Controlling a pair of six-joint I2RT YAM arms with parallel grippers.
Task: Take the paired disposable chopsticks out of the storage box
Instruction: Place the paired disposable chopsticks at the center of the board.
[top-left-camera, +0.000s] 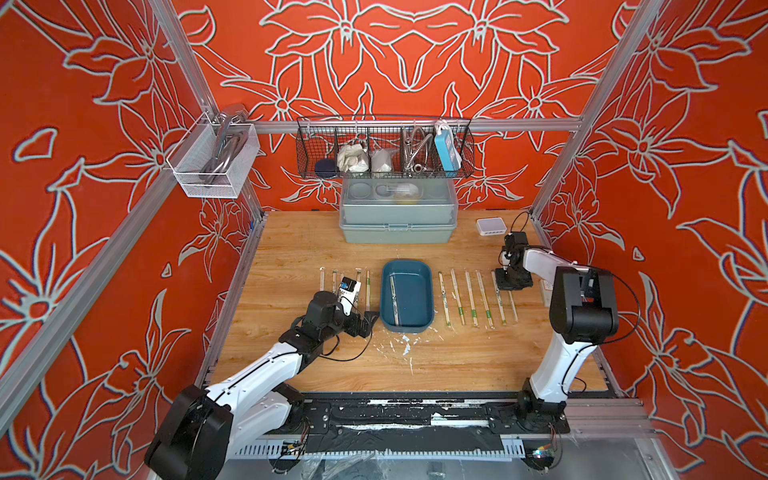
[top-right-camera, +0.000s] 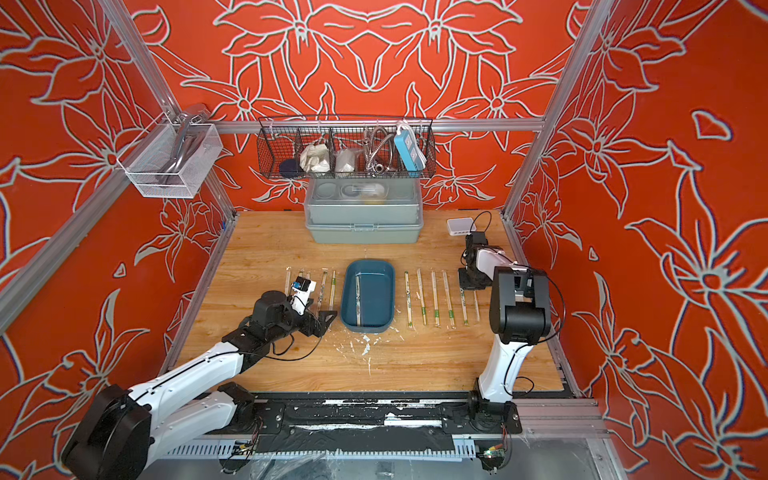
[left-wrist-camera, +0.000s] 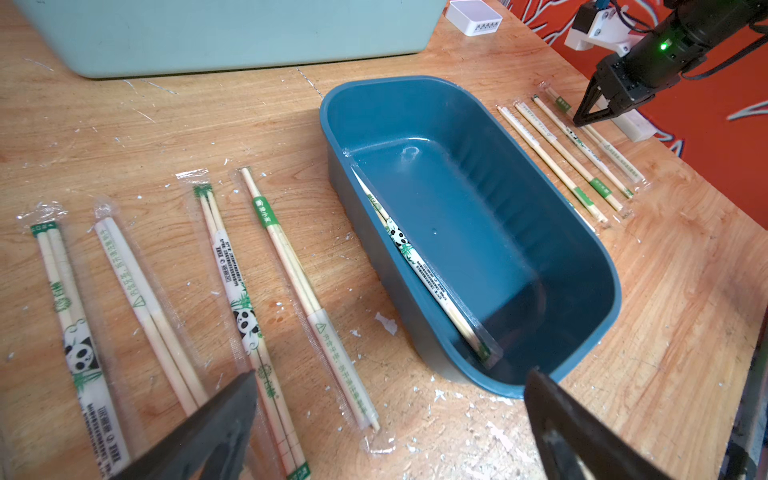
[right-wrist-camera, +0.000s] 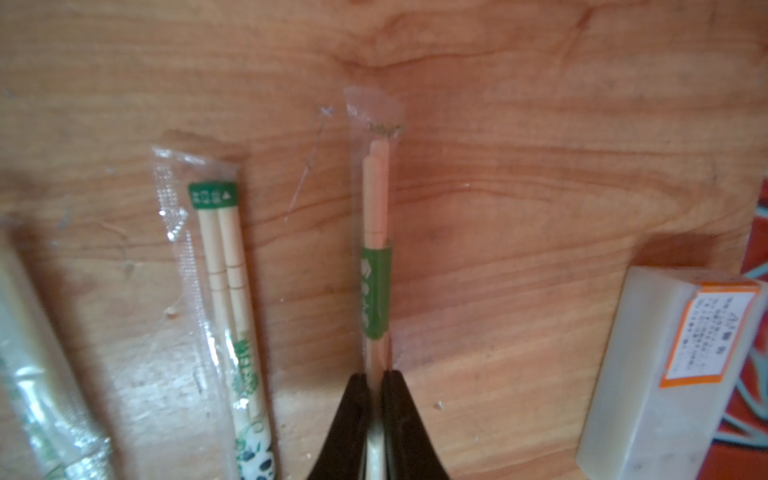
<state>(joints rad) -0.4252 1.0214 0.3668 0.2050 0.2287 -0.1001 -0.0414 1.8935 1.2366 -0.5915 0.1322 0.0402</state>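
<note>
The green-banded pair (top-left-camera: 514, 307) would rest on flat table, clear of the next pair and white block, if my right gripper opened now, so it is time to release the pair.
The dark blue storage box (top-left-camera: 407, 264) (top-right-camera: 370, 266) (left-wrist-camera: 457, 124) sits mid-table with one wrapped pair of chopsticks (top-left-camera: 395, 301) (left-wrist-camera: 419, 266) along its left wall. Several more pairs lie in rows to its right (top-left-camera: 471, 299) and to its left (left-wrist-camera: 245, 291), where my left arm partly hides them in both top views. My left gripper (top-left-camera: 368, 318) (left-wrist-camera: 390, 374) hangs open and empty by the box's near left corner. My right gripper (top-left-camera: 510, 289) (right-wrist-camera: 375, 376) is shut on a green-banded pair (right-wrist-camera: 376, 208) (top-left-camera: 514, 307) at the right end of the right row.
A grey-green lidded box (top-left-camera: 397, 220) stands at the back under a black wire basket (top-left-camera: 384, 149). A white mesh basket (top-left-camera: 212, 162) hangs at the back left. A small white hub (top-left-camera: 491, 226) and a white block (right-wrist-camera: 665, 374) lie near the right gripper.
</note>
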